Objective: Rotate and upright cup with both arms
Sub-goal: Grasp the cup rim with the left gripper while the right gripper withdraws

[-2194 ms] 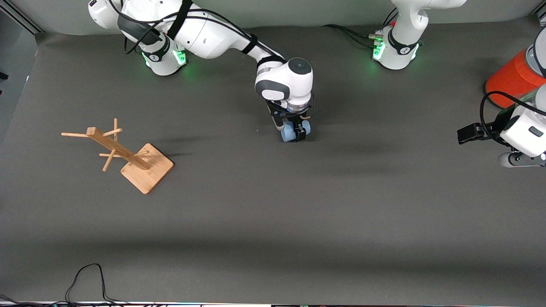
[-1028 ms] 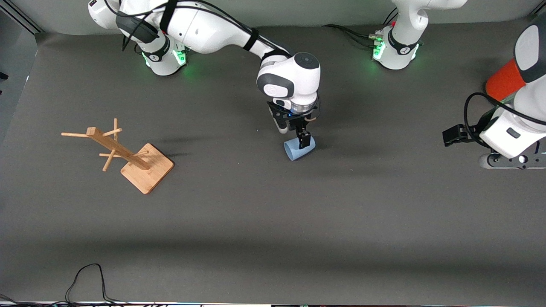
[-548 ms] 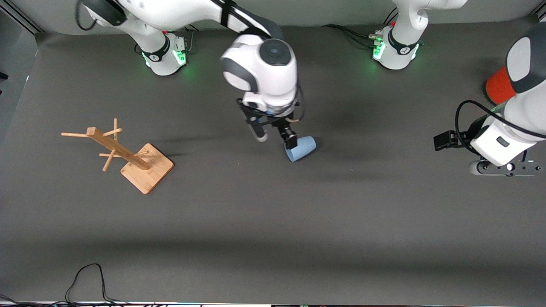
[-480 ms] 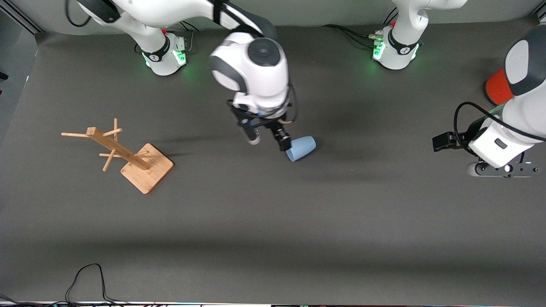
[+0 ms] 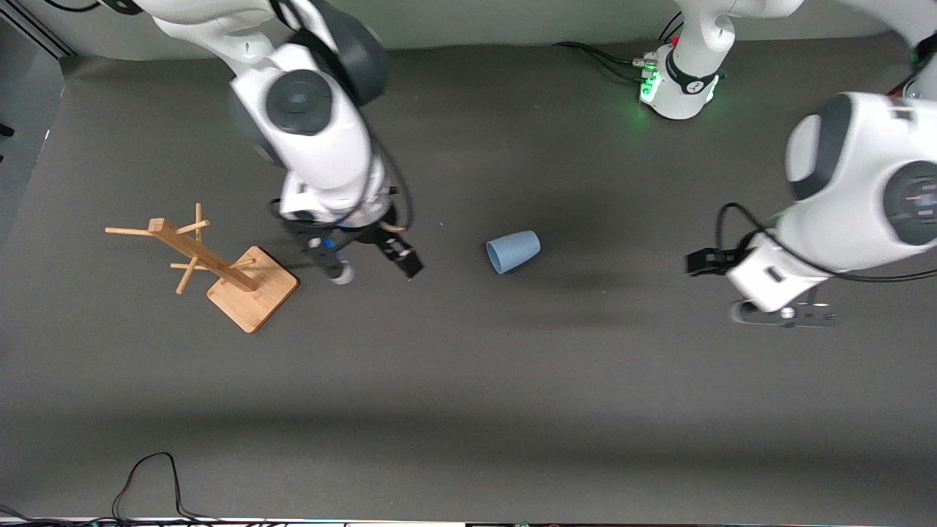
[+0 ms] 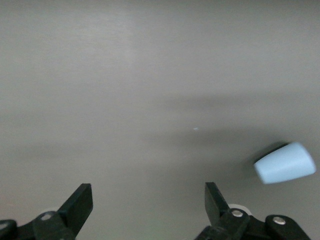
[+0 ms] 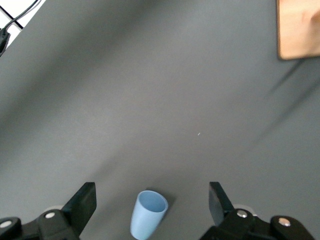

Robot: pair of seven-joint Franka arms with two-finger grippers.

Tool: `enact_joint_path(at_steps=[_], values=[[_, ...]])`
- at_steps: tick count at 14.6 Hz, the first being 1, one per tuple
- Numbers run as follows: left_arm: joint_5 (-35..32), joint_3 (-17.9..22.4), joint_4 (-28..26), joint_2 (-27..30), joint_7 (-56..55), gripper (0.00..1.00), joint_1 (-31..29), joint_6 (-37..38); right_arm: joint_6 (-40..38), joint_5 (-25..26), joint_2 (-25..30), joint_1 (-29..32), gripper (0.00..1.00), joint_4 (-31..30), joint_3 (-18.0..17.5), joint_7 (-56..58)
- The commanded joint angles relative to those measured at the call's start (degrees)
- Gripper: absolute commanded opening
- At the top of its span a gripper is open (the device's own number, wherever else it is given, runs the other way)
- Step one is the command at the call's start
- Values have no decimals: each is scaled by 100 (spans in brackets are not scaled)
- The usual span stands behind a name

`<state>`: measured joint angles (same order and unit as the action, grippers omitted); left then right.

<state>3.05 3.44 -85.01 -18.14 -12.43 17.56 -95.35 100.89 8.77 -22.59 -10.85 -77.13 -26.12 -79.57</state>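
My left gripper takes hold of the light-blue cup (image 5: 514,251) by its rim (image 5: 494,258) next, to upright the cup.
The light-blue cup (image 5: 513,251) lies on its side on the grey mat, mouth turned toward the right arm's end of the table, with nothing touching it. My right gripper (image 5: 371,268) hangs open and empty over the mat between the wooden rack and the cup. Its wrist view shows the cup (image 7: 148,215) down on the mat, mouth toward the camera, framed by the open right gripper (image 7: 152,192). My left gripper (image 5: 783,314) hovers over the mat toward the left arm's end, apart from the cup. It is open and empty (image 6: 147,192), with the cup (image 6: 285,163) off to one side.
A wooden peg rack (image 5: 212,263) on a square base stands toward the right arm's end, close to the right gripper; its base (image 7: 299,27) shows in the right wrist view. A black cable (image 5: 146,476) loops at the table edge nearest the front camera.
The right gripper has left the cup, risen and swung toward the rack. The left arm has come in from its end toward the cup. The cup now rests on its side.
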Motion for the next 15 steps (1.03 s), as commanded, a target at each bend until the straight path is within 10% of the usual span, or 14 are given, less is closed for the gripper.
enact_joint_path(at_steps=[1, 9, 15], values=[[-286, -19, 177, -234, -1047, 100, 659, -106, -341, -577, 544, 83, 100, -162, 711, 1553], [-2247, -204, 1957, -2374, -4071, 100, 3067, 499, -737, -1491, 1458, 74, 100, -829, 2707, 5071], [-2292, -213, 2815, -3617, -4312, 100, 3623, 421, 176, -1213, 2214, 83, 100, -2147, 3017, 6645]])
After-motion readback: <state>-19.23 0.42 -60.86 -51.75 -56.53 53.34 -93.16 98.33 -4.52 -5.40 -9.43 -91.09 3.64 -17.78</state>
